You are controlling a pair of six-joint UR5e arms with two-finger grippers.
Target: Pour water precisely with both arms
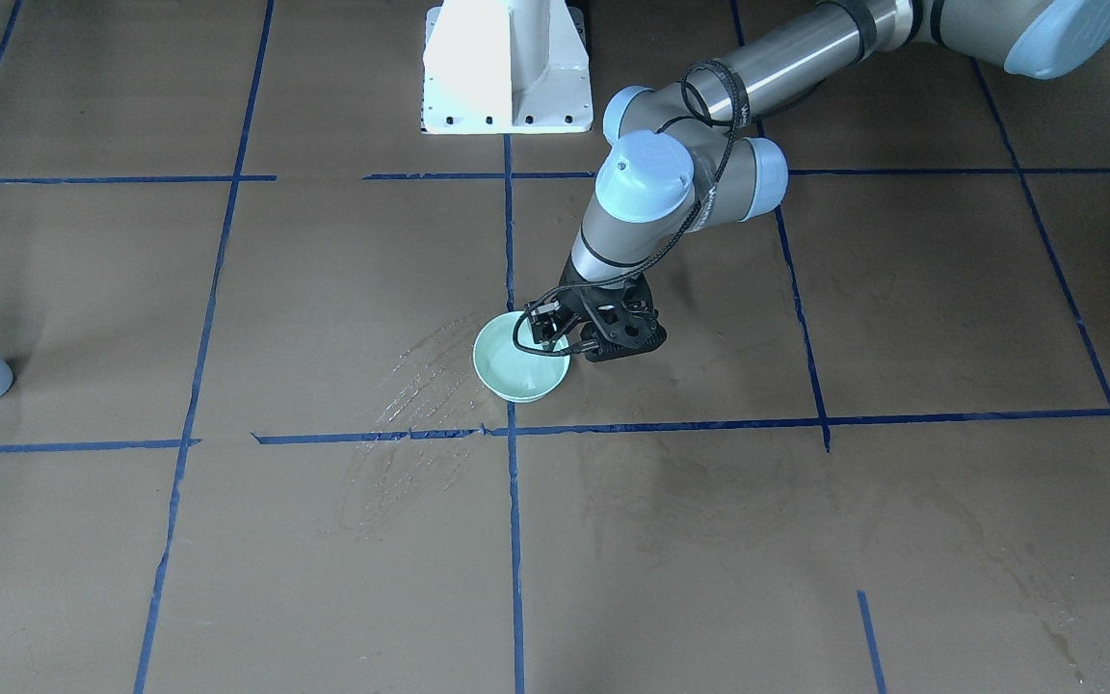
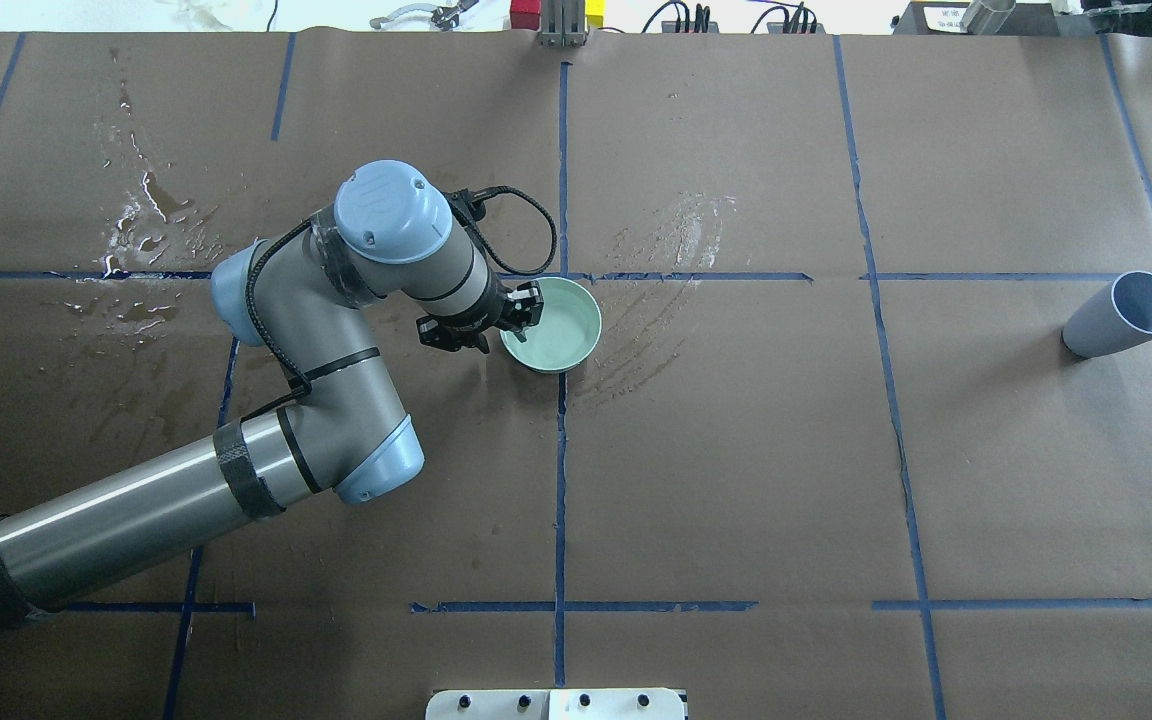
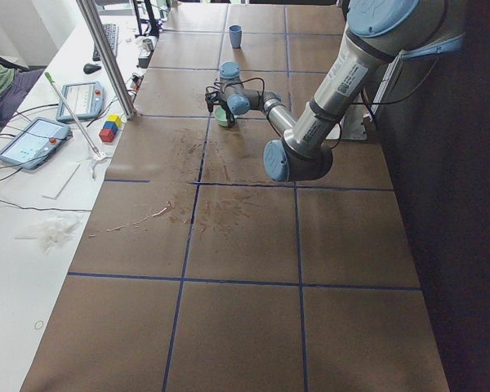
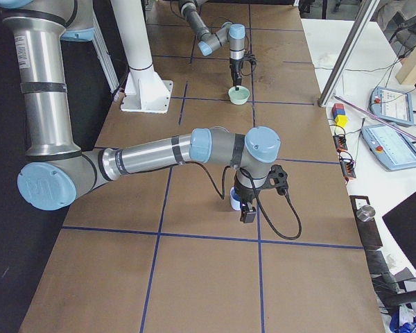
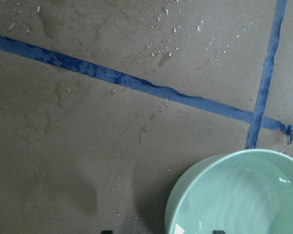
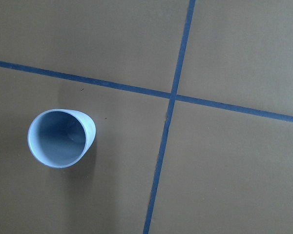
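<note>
I should next hold the bowl by its upright rim with my left gripper. This will keep the bowl level with water (image 1: 516, 368) inside.
A pale green bowl (image 2: 558, 330) stands at the table's middle and also shows in the front view (image 1: 516, 366). The left wrist view shows a faint sheen of water (image 5: 244, 204) in it. My left gripper (image 2: 514, 318) is low at the bowl's rim (image 1: 565, 339), open, with one fingertip outside and one inside the rim. A light blue cup (image 2: 1124, 315) stands upright far to the right. The right wrist view looks down into the cup (image 6: 61, 137). My right gripper (image 4: 246, 208) shows only in the exterior right view, open, high up and off to the side of the cup.
Glistening wet streaks (image 2: 671, 240) lie beside the bowl, and more (image 2: 136, 220) lie at the far left. The white pedestal (image 1: 507, 67) stands at the robot's side. Blue tape lines cross the brown paper. Tablets and coloured blocks (image 4: 340, 114) lie on the side bench.
</note>
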